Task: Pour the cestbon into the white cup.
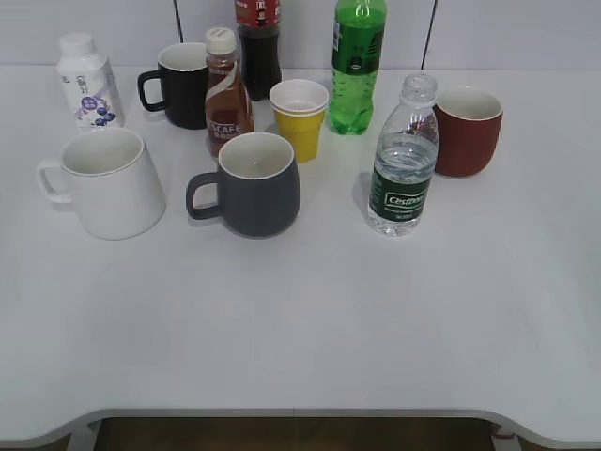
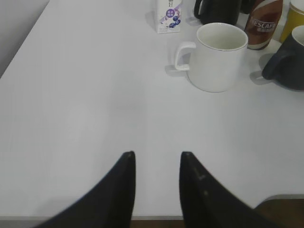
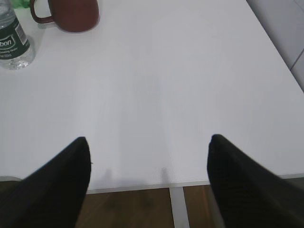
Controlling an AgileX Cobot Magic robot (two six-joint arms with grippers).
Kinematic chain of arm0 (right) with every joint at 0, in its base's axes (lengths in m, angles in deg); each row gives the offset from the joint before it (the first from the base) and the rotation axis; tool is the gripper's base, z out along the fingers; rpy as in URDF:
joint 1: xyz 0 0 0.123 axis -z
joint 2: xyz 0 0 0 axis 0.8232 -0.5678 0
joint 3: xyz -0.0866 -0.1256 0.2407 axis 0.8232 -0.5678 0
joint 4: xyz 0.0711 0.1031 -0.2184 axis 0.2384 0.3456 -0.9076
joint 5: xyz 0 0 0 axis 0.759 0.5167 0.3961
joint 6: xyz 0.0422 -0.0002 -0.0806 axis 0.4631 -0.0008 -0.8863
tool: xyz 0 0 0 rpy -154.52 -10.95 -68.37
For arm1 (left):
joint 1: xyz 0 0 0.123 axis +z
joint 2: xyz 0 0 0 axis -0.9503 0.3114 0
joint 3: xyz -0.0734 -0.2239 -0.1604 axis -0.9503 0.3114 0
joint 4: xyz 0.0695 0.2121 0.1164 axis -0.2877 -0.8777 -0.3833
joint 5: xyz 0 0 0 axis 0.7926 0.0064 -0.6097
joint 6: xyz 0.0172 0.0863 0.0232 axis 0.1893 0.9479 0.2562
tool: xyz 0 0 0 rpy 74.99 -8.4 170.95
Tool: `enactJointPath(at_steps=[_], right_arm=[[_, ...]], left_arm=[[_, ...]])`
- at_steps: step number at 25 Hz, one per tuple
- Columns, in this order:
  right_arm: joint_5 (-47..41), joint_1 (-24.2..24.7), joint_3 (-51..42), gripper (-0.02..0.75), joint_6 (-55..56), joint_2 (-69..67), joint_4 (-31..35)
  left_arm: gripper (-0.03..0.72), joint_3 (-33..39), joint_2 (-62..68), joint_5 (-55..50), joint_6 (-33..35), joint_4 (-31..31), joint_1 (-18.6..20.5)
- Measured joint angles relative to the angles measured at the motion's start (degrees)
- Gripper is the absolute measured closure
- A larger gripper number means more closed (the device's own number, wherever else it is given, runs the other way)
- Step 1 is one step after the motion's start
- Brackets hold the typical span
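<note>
The left gripper grabs the white cup by its handle [image 1: 47,182] next, a slim loop, since the white cup's round body [image 1: 119,195] is broad.
The cestbon [image 1: 405,160], a clear ribbed water bottle with a dark green label, stands upright right of centre; its lower part shows at the top left of the right wrist view [image 3: 13,38]. The white cup [image 1: 103,181], a large white mug with its handle to the left, stands at the left and is empty in the left wrist view [image 2: 216,56]. My left gripper [image 2: 156,154] is open over the table's front edge, well short of the cup. My right gripper [image 3: 148,140] is wide open at the front edge, far from the bottle. Neither gripper shows in the exterior view.
A grey mug [image 1: 254,184], yellow paper cup [image 1: 300,117], Nescafe bottle [image 1: 226,92], black mug [image 1: 180,85], blueberry bottle [image 1: 87,81], green soda bottle [image 1: 355,64], dark cola bottle [image 1: 258,42] and red mug [image 1: 467,130] stand on the white table [image 1: 310,319].
</note>
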Motion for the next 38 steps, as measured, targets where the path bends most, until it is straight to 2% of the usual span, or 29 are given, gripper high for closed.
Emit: enactJointPath(at_steps=[38], right_arm=[[0.0, 0.0, 0.0, 0.164, 0.0, 0.0, 0.0]], left_arm=[[0.448, 0.0, 0.0, 0.0, 0.0, 0.6, 0.0]])
